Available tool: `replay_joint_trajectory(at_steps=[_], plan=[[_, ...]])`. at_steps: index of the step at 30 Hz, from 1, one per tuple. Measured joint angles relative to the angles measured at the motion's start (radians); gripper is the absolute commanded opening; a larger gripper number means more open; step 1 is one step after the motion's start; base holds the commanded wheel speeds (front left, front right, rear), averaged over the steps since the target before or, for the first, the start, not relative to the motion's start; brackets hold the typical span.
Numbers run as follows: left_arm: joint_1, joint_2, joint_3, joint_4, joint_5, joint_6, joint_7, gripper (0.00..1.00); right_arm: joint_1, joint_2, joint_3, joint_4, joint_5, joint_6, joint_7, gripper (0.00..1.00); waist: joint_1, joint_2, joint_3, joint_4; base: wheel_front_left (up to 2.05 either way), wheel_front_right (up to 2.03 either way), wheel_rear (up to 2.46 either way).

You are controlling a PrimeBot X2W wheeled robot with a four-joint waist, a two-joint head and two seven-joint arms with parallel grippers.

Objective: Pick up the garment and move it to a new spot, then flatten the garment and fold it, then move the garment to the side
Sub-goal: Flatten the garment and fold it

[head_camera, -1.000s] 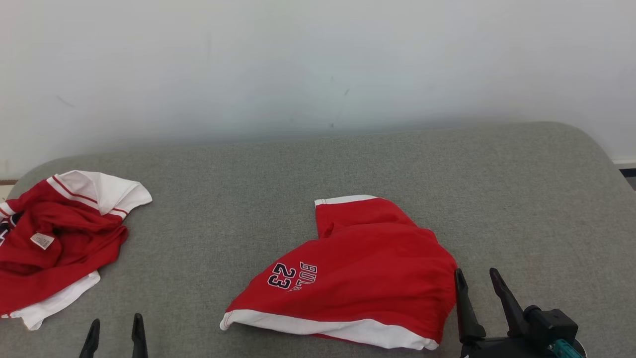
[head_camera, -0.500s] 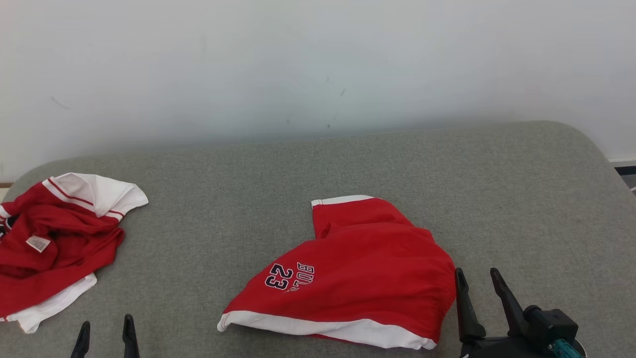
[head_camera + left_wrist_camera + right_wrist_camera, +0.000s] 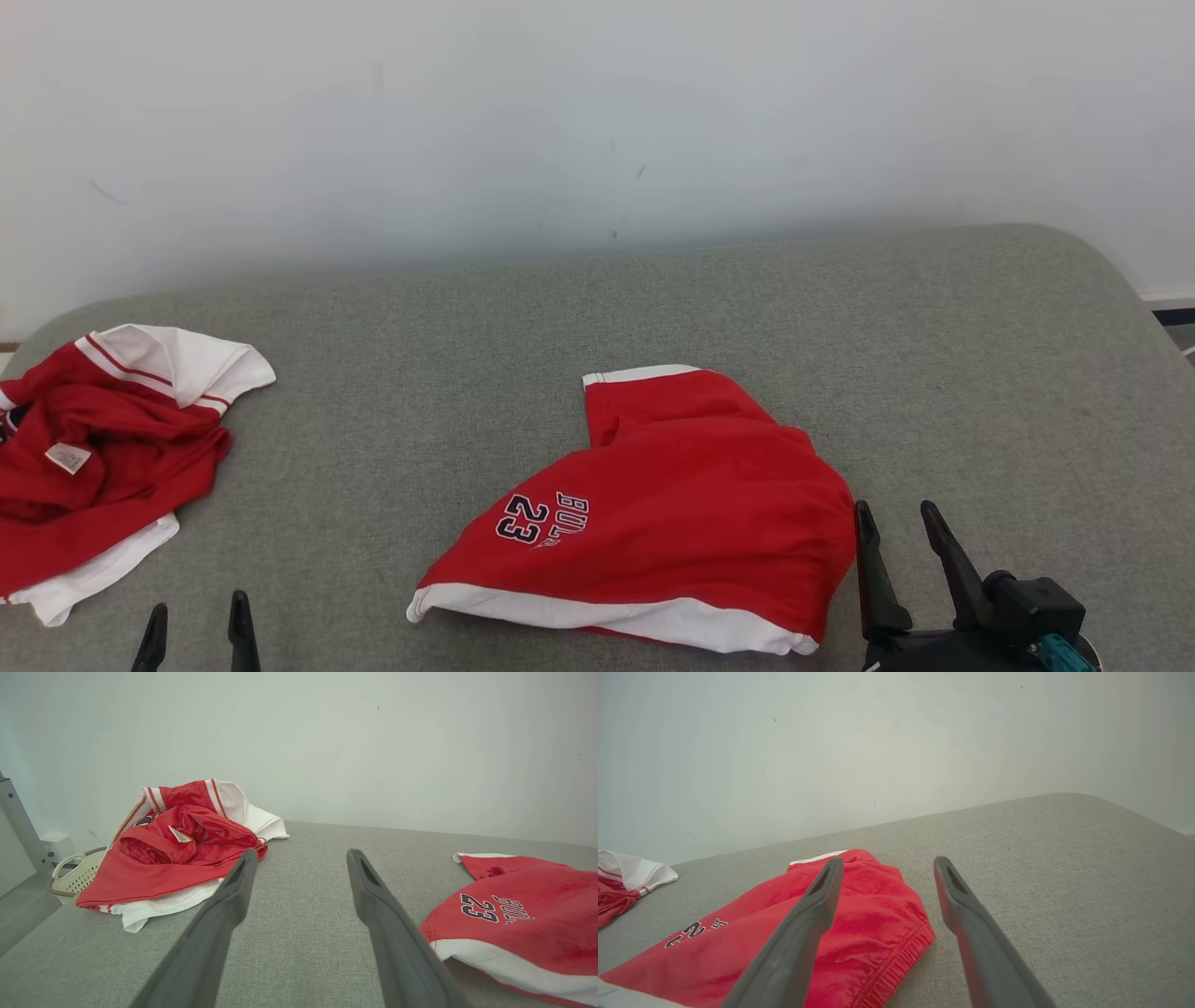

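Observation:
My right gripper grabs the red shorts (image 3: 672,523) by their ribbed waistband (image 3: 835,560) next, to move and flatten them.
Red shorts (image 3: 672,523) with a white hem and a "23" print lie folded on the grey padded table (image 3: 467,317); they also show in the left wrist view (image 3: 523,914) and the right wrist view (image 3: 859,924). A crumpled red and white garment (image 3: 103,448) lies at the table's far left (image 3: 177,849). My right gripper (image 3: 893,509) is open just right of the shorts' waistband, its fingers (image 3: 888,861) empty above that edge. My left gripper (image 3: 196,607) is open and empty at the front left (image 3: 302,854), between the two garments.
A pale wall runs behind the table. The table's right end curves off (image 3: 1120,271). A pale basket (image 3: 70,877) stands off the table's left end, beyond the crumpled garment.
The whole picture has drifted slightly left, so the camera moved. My left gripper sits a little lower and further left in view. Both garments lie as before.

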Motion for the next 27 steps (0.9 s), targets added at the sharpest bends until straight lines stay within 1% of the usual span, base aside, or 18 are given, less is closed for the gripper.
replay_joint_trajectory(at_steps=[16, 18, 21, 27], plan=[[0.0, -0.003, 0.006, 0.009, 0.006, -0.008, 0.0, 1.0, -0.009, 0.001, 0.008, 0.005, 0.0, 0.0, 0.0, 1.0, 0.0, -0.0001, -0.007, -0.008, 0.0, 0.0, 0.0], [0.0, -0.003, 0.005, 0.019, 0.002, -0.018, 0.0, 1.0, -0.009, 0.001, 0.012, 0.005, 0.001, 0.0, 0.0, 1.0, 0.0, 0.0, -0.009, -0.011, 0.0, 0.0, 0.0], [0.0, -0.002, -0.006, 0.039, -0.014, -0.054, 0.0, 1.0, -0.011, -0.003, 0.03, 0.007, 0.01, 0.0, 0.0, 1.0, 0.0, 0.0, -0.014, -0.014, 0.0, 0.0, 0.0], [-0.003, 0.013, -0.042, 0.097, -0.03, -0.102, 0.0, 1.0, -0.012, -0.048, 0.091, 0.008, 0.053, 0.0, 0.027, 1.0, -0.0001, -0.0001, -0.016, -0.02, 0.0, 0.0, 0.0]])
